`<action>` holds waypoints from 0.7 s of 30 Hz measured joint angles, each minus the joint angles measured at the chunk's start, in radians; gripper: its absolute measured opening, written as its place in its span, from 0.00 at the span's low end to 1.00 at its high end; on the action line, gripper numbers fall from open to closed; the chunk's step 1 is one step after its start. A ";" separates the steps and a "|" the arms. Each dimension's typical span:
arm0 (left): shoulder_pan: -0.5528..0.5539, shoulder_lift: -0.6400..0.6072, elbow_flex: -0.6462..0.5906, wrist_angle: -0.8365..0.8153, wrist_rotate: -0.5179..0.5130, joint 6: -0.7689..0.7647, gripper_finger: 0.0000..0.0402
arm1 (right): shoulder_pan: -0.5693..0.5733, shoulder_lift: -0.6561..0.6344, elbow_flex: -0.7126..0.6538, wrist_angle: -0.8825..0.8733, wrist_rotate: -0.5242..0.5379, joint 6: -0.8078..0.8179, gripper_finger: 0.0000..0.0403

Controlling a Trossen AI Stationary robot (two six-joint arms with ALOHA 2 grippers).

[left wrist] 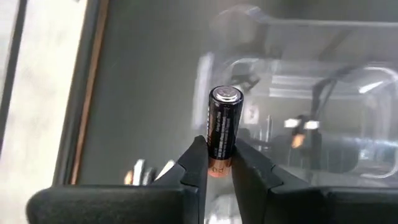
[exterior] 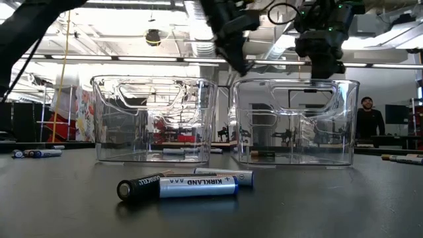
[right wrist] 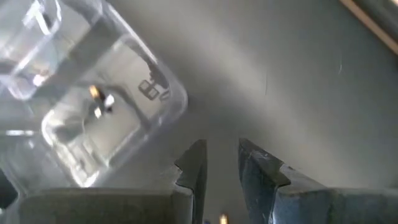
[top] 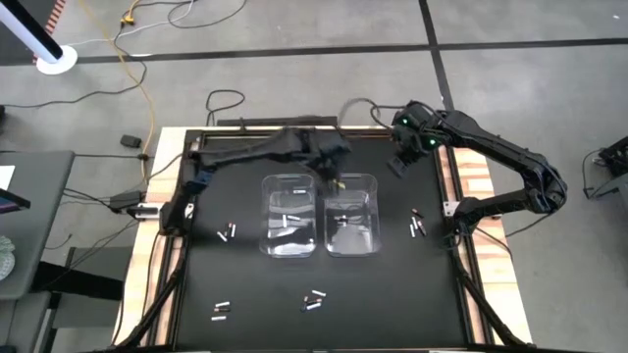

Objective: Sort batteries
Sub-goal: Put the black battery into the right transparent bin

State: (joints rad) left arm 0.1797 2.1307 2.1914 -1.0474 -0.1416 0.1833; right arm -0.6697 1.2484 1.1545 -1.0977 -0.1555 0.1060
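Note:
The dark battery (left wrist: 224, 127) hangs near the clear bin's edge in the left wrist view and is still high above the bin, so my left gripper should keep holding it and first move about 8 cm across, farther over the right bin, and about 9 cm down before letting go.
Two clear bins stand side by side mid-table, the left bin (top: 289, 214) and the right bin (top: 351, 214), each with a battery or two on its floor. My left gripper (top: 334, 176) hangs above the far ends of the bins, near the gap between them. It is shut on a dark battery (left wrist: 224, 121) with a copper end. My right gripper (top: 400, 165) waits beyond the right bin's far right corner, its fingers (right wrist: 222, 146) a little apart with nothing showing between them. Loose batteries (top: 228, 232) (top: 314, 299) (top: 415, 226) lie flat on the black mat. My left gripper pinches the dark battery at its copper end (left wrist: 217, 167) between the two fingertips. The battery stands across the fingers, its silver cap (left wrist: 226, 94) tipped toward the wrist camera. The gripper slants down from the table's left side, and the battery is lifted clear.
More batteries (top: 221, 310) lie near the mat's front left, and a group of at least three (exterior: 178, 186) lies close in front of the low camera. Wooden strips (top: 461, 186) border the mat. A person (exterior: 369, 122) stands in the room beyond the table.

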 joint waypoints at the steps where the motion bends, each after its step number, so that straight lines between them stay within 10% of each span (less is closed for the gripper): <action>1: -0.014 0.021 0.024 0.003 0.007 0.009 0.10 | 0.000 0.000 0.000 -0.016 0.000 0.004 0.27; 21: -0.096 0.259 0.116 0.071 0.014 -0.109 0.14 | 0.002 0.000 0.000 -0.158 0.015 -0.028 0.27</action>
State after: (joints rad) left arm 0.0834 2.3896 2.3075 -0.9766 -0.1272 0.0740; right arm -0.6682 1.2484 1.1545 -1.2558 -0.1400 0.0780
